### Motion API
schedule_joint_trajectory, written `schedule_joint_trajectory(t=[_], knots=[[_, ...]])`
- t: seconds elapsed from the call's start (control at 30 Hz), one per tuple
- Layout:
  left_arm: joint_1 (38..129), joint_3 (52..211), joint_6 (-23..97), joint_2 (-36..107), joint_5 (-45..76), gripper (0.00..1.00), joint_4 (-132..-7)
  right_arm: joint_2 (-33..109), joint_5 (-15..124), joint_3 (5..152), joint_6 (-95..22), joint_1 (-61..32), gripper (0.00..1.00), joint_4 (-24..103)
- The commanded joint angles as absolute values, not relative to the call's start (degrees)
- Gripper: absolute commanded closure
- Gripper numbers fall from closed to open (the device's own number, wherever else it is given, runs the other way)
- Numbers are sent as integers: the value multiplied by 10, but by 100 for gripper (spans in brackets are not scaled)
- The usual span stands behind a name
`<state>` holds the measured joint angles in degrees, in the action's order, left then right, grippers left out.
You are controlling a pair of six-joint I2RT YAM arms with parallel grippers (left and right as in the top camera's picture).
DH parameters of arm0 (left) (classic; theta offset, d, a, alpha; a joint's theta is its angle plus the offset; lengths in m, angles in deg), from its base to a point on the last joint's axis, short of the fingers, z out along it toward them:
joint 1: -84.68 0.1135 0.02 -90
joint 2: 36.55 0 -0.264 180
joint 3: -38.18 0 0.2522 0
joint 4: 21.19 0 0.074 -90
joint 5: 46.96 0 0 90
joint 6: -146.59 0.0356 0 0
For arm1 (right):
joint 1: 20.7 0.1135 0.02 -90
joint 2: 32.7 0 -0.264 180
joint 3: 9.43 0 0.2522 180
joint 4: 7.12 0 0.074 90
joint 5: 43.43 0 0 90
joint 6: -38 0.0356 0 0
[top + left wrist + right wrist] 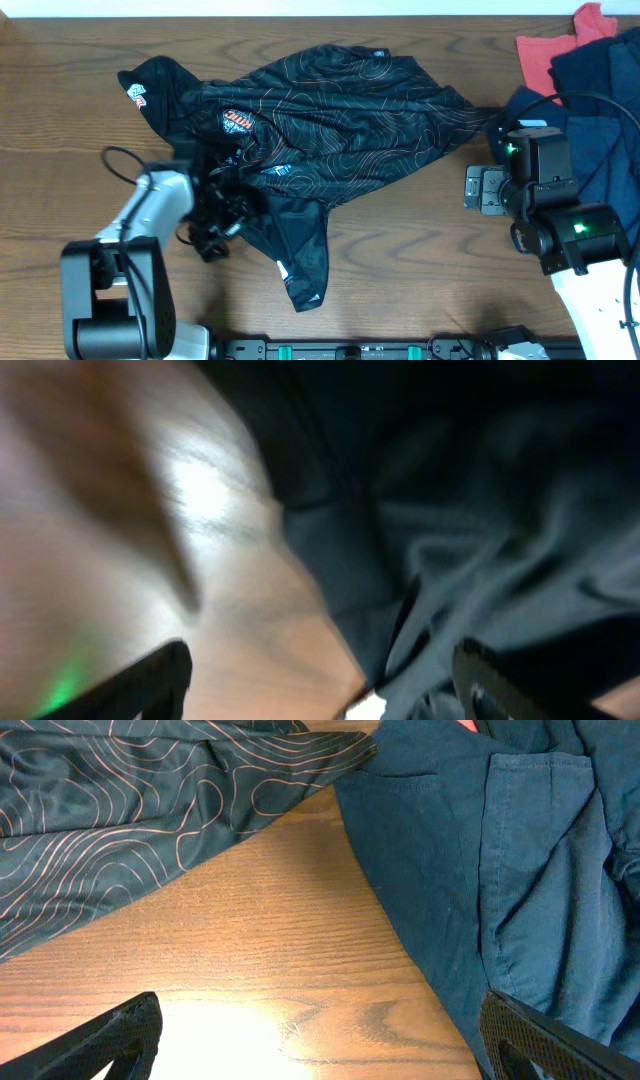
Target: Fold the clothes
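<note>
Next, my right gripper grabs the tapered end of the black T-shirt, beside the blue clothes, to stretch the shirt flat for folding.
The black T-shirt (pixel 330 110) with thin orange contour lines lies crumpled across the middle of the table. One flap (pixel 300 250) trails toward the front edge, and a sleeve with a logo (pixel 140 90) points far left. My left gripper (pixel 225 215) is at the shirt's lower left edge. In the blurred left wrist view it is open (pixel 320 695), with the dark fabric (pixel 480 540) reaching between its fingers from the right. My right gripper (pixel 487 190) is open (pixel 320 1040) over bare wood, near the shirt's right end (pixel 120 810) and holding nothing.
A pile of dark blue clothes (pixel 600 110) lies at the far right, with a red garment (pixel 555 50) behind it. The blue cloth (pixel 470 870) lies right beside my right gripper's right finger. The table is brown wood (pixel 400 260).
</note>
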<state>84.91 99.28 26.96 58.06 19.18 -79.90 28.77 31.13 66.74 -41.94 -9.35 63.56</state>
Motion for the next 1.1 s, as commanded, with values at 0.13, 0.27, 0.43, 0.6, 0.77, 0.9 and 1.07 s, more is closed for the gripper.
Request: schedule_joint_trajectory(t=[0.13, 0.27, 0.43, 0.6, 0.77, 0.9, 1.07], knots=[[797, 944, 201, 578, 207, 16, -643, 288, 305, 669, -420, -98, 1, 638], [791, 944, 187, 578, 236, 46, -606, 288, 305, 669, -419, -98, 1, 643], [791, 944, 179, 577, 236, 94, -652, 288, 305, 669, -419, -98, 1, 651], [792, 944, 189, 577, 237, 94, -721, 288, 305, 669, -417, -98, 1, 651], [840, 958, 212, 542, 285, 94, -786, 288, 313, 669, -396, -98, 1, 655], [936, 984, 242, 481, 323, 94, -833, 295, 365, 664, -396, -98, 1, 656], [1070, 989, 251, 409, 317, 94, -837, 336, 443, 635, -396, -98, 1, 612]])
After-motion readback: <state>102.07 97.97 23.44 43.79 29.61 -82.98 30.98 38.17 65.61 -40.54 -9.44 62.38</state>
